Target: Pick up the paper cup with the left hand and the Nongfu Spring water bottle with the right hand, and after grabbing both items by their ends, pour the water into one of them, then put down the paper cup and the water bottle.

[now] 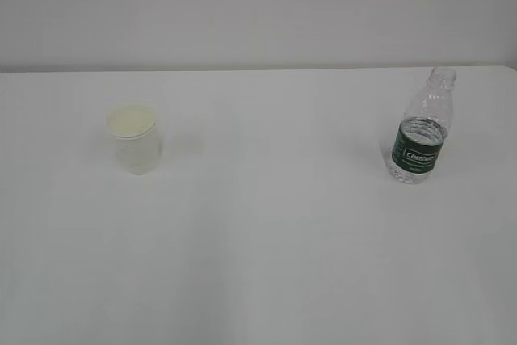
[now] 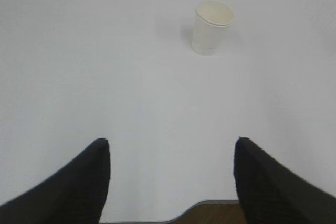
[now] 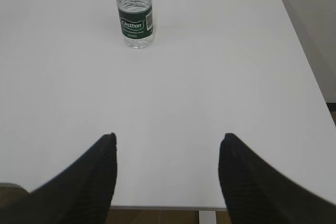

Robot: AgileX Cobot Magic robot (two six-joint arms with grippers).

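The clear water bottle has a straight-sided, green-labelled lower part, and my right gripper should grab it there next, since the shoulder [image 1: 432,103] slopes in toward the bottle's open top.
A small white paper cup [image 1: 132,139] stands upright on the left of the white table [image 1: 266,240], also seen far ahead in the left wrist view [image 2: 212,27]. The clear water bottle [image 1: 422,129] with a dark green label stands upright on the right, uncapped, part full; it appears at the top of the right wrist view [image 3: 135,10]. My left gripper [image 2: 171,142] hangs open over the near table edge, well short of the cup. My right gripper [image 3: 167,137] is open too, far back from the bottle. Neither arm shows in the exterior view.
The table's near edge [image 2: 210,204] with brown floor below shows under both grippers. The table's right edge [image 3: 302,40] runs well to the right of the bottle. A plain wall [image 1: 258,6] rises behind the table.
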